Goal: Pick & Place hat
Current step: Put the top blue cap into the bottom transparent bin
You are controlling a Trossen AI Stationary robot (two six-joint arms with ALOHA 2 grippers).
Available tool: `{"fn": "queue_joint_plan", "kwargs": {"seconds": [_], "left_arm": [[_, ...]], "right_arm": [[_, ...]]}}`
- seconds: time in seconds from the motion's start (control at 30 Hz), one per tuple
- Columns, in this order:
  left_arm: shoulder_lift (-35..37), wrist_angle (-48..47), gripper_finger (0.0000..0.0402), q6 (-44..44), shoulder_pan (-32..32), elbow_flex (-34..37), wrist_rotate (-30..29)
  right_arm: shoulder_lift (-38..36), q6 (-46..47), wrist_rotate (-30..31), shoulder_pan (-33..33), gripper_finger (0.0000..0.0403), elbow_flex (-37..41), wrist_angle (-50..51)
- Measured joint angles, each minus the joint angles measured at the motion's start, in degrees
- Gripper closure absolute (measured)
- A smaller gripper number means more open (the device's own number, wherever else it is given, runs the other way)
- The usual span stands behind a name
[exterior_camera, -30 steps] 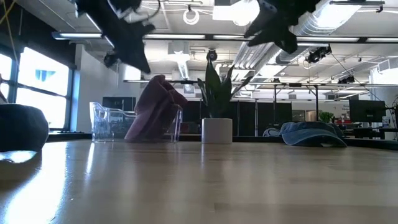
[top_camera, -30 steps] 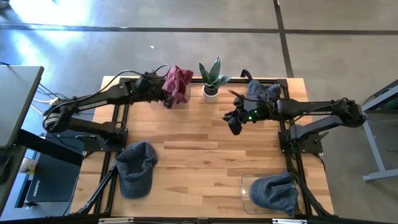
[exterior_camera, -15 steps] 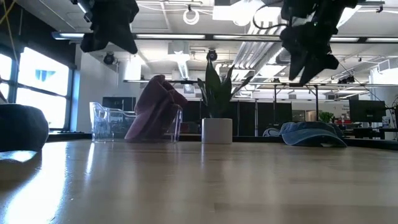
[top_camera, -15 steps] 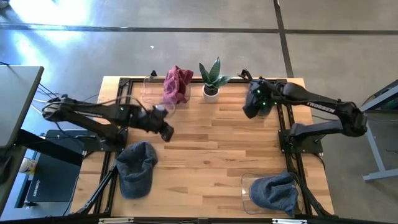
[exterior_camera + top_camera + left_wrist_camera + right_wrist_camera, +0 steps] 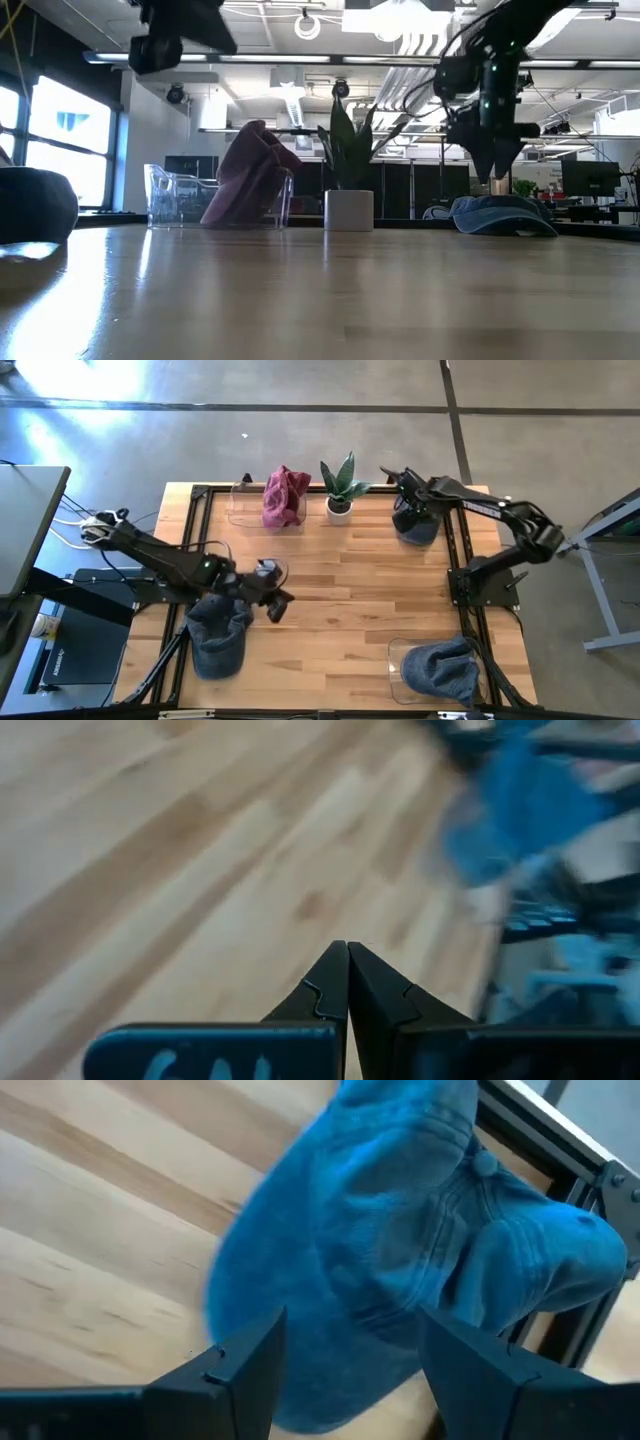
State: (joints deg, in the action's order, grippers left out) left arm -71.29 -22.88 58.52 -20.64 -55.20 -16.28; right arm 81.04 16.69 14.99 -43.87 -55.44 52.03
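The right gripper grabs the far blue denim hat where its brim meets its top [image 5: 412, 529] [image 5: 388, 1315] next, to pick it up and place it.
My right gripper [image 5: 408, 520] [image 5: 345, 1330] is open and points down over a blue denim hat [image 5: 422, 526] [image 5: 400, 1240] lying at the table's far right corner. In the low view its fingertips [image 5: 494, 175] stand just above the hat's crown [image 5: 490, 214]. My left gripper [image 5: 275, 603] [image 5: 347, 960] is shut and hovers over bare wood just right of a second blue hat [image 5: 216, 628] lying at the near left. A maroon hat [image 5: 284, 495] sits in a clear bin at the far edge. A third blue hat [image 5: 442, 668] lies in a clear bin at the near right.
A potted plant [image 5: 340, 486] in a white pot stands at the far edge between the maroon hat's clear bin [image 5: 242, 503] and the right gripper. The near-right clear bin [image 5: 398, 660] holds the third hat. Bare wood [image 5: 350, 590] lies across the table's middle.
My left gripper has swung from the maroon hat at the far edge toward the near edge, ending beside the near-left blue hat. My right gripper has moved from the table's middle right to the far right corner and come down over the blue hat there.
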Motion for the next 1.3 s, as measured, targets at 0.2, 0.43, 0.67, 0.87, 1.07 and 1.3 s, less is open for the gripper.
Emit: {"fn": "queue_joint_plan", "kwargs": {"seconds": [0.2, 0.43, 0.67, 0.87, 1.07, 1.3], "left_arm": [[0.0, 8.3, 0.0401, 1.5, -9.0, 0.0, -7.6], [0.0, 12.4, 0.0401, 3.1, -17.6, 0.0, -19.0], [0.0, 12.3, 0.0401, 3.4, -16.7, 0.0, -25.8], [-0.2, 12.5, 0.0401, 3.6, -12.8, 0.0, -26.7], [-0.2, 12.5, 0.0401, 1.6, -8.3, 0.0, -24.6], [-0.2, 12.7, 0.0401, -0.2, -7.0, 0.0, -20.1]], "right_arm": [[4.4, -7.4, 3.0, -1.8, 0.0206, 0.0, -0.2], [6.9, -15.2, 0.2, -6.8, 0.0244, 0.0, -2.6], [9.5, -20.1, -8.7, -9.9, 0.0314, 0.0, -4.3], [9.2, -23.5, -11.3, -8.9, 0.039, 0.0, -2.2], [1.8, -17.0, -22.1, -2.4, 0.0396, 0.0, 4.9], [-10.3, 4.5, -43.4, 16.2, 0.0397, 0.0, -2.2]]}}
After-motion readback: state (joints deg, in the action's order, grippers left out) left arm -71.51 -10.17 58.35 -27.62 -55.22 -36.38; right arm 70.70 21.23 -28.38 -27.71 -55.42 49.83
